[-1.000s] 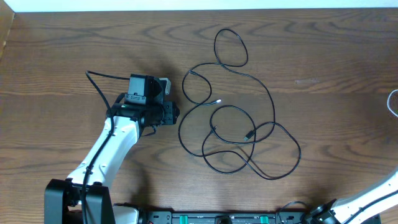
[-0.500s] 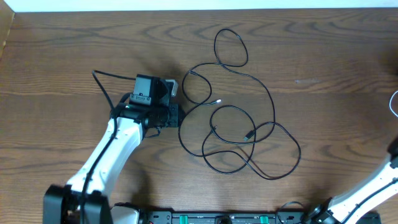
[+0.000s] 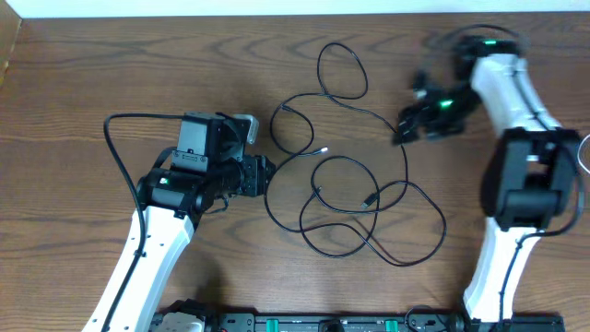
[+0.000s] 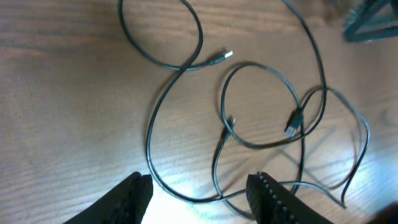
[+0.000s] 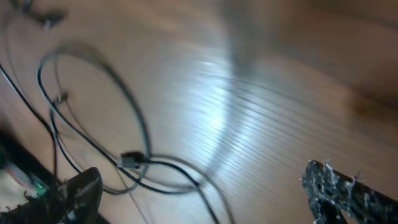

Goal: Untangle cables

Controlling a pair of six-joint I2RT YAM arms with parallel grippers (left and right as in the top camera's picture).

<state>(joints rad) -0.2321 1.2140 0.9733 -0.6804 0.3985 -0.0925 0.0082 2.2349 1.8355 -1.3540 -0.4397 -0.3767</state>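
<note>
I will untangle the cable by reaching for the black cable's loop (image 3: 358,61) nearest the pale back edge and gripping it with my right gripper, leaving the plugs free.
The black cable (image 3: 354,175) lies in a tangle of overlapping loops at the table's middle, with a silver plug (image 4: 222,56) and a dark plug (image 4: 292,124) inside the loops. My left gripper (image 3: 267,175) hovers at the tangle's left edge. In the left wrist view that left gripper (image 4: 202,199) is open, with a low loop of the cable (image 4: 186,196) on the wood between its fingertips, not pinched. My right gripper (image 3: 406,124), blurred by motion, is above the tangle's upper right. The right wrist view shows the right gripper (image 5: 211,193) wide open over the cable strands (image 5: 140,134). A thin white cable (image 3: 583,155) peeks out at the right edge.
The brown wooden table (image 3: 111,65) runs to a pale back edge at the top. The right arm's white links (image 3: 521,175) stand along the right side. A rack with green lights (image 3: 323,323) lines the front edge.
The right arm has swung from the lower right corner up to the tangle's upper right. The left gripper has edged right toward the cable and its jaws have widened.
</note>
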